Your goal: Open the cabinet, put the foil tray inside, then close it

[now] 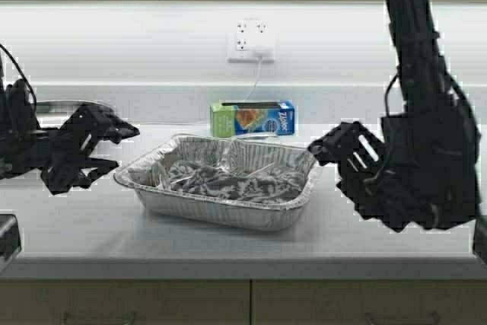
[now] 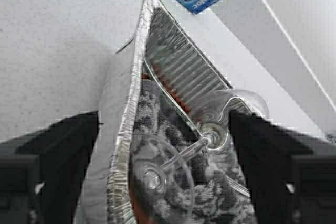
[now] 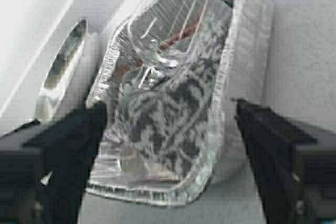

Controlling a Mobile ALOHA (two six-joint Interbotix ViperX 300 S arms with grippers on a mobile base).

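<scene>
My left gripper picks up the foil tray by the rim of its end next, to keep the tray with loose stemmed glasses level.
The foil tray (image 1: 228,211) sits on the grey countertop, mid-view. It holds a grey patterned cloth (image 1: 228,183) and clear stemmed glasses (image 1: 243,154). My left gripper (image 1: 122,148) is open just off the tray's left end, not touching it. In the left wrist view its jaws (image 2: 164,119) stand wide either side of the tray's rim (image 2: 137,66) and a glass (image 2: 210,135). My right gripper (image 1: 326,165) is open just off the tray's right end. In the right wrist view it (image 3: 169,106) frames the tray's end wall (image 3: 257,35). The cabinet's doors are in view below the counter.
A green and blue Ziploc box (image 1: 253,119) stands behind the tray at the wall, below a socket (image 1: 251,39) with a cord. A steel bowl (image 1: 72,104) sits at the back left, behind my right arm. Cabinet doors (image 1: 152,302) run below the counter's edge.
</scene>
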